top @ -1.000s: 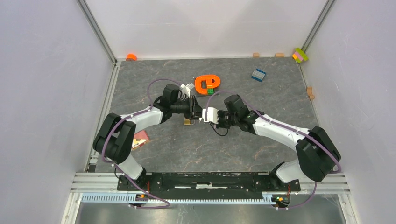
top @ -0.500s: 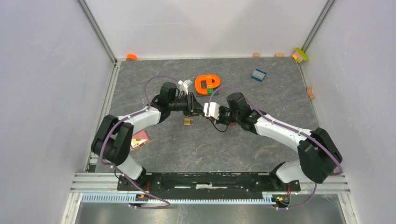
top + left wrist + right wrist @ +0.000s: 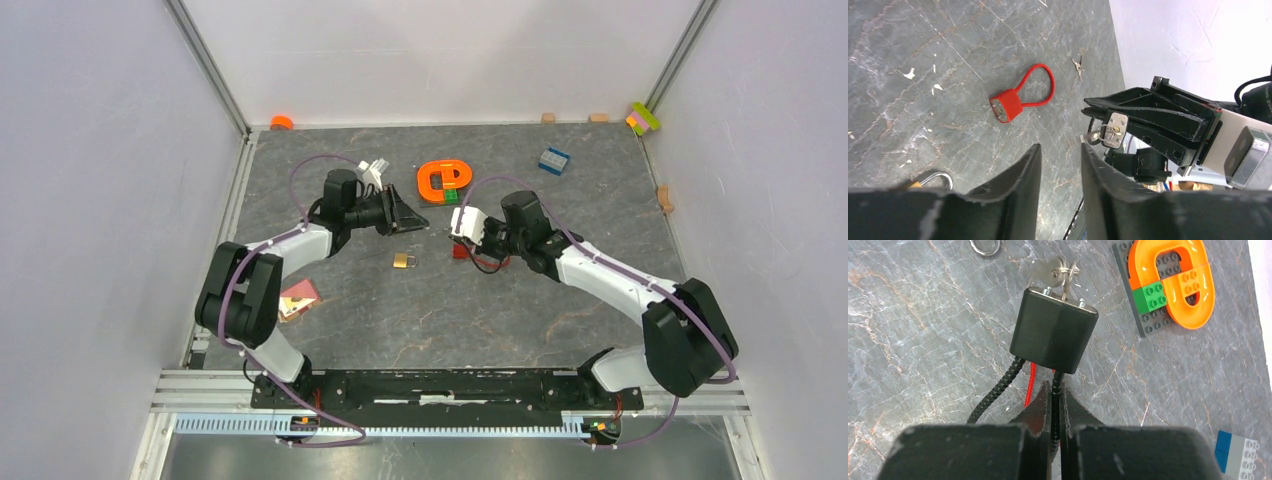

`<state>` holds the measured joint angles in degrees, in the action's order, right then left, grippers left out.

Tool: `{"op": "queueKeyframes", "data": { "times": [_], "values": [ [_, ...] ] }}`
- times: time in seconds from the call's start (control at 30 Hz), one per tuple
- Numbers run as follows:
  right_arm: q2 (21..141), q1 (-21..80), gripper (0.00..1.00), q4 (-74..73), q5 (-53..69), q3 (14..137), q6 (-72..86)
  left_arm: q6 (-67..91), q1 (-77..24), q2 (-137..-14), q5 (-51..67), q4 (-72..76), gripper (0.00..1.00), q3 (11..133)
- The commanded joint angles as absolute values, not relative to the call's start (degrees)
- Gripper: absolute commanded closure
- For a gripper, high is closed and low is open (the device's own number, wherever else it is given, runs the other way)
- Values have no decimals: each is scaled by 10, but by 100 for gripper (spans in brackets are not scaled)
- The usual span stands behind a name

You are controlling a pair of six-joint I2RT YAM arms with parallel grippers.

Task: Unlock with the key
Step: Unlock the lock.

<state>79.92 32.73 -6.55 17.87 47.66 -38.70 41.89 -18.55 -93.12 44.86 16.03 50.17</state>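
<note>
The cable should stay free to pull out and unlock. My left gripper needs to grab the black lock body (image 3: 1113,130) across its broad sides.
My right gripper (image 3: 1055,387) is shut on the black braided cable of a black cable lock (image 3: 1053,335), which it holds above the table. A silver key (image 3: 1050,271) sticks out of the far end of the lock's body. The left wrist view shows that end (image 3: 1113,130) with the key in it. My left gripper (image 3: 1060,147) is open with nothing between its fingers, and it stands apart from the lock, to its left (image 3: 415,222). On the table lie a red cable lock (image 3: 1018,95), a brass padlock (image 3: 402,261) and a small loose key (image 3: 1078,65).
An orange and green brick build (image 3: 444,180) sits just behind the grippers. A blue brick (image 3: 553,160) lies at the back right, and a red card (image 3: 298,298) lies near the left arm. Small blocks line the back and right walls.
The two grippers, nearly touching over the brass padlock a second ago, have drawn apart. The left one went back and left with nothing in it; the right one went back with the black lock.
</note>
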Motion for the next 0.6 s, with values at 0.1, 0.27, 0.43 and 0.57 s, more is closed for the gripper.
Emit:
{"op": "queueKeyframes", "data": {
  "times": [0.1, 0.27, 0.43, 0.57],
  "values": [
    [767, 332, 100, -63, 229, 483, -439, 344, -191, -952, 550, 209, 41, 548],
    [748, 355, 100, -55, 220, 460, -475, 322, -194, -955, 601, 209, 24, 582],
    [742, 382, 100, -45, 201, 448, -483, 324, -209, -966, 617, 159, 18, 612],
    [735, 396, 100, -43, 191, 447, -483, 291, -241, -981, 635, 89, 17, 631]
  ]
}}
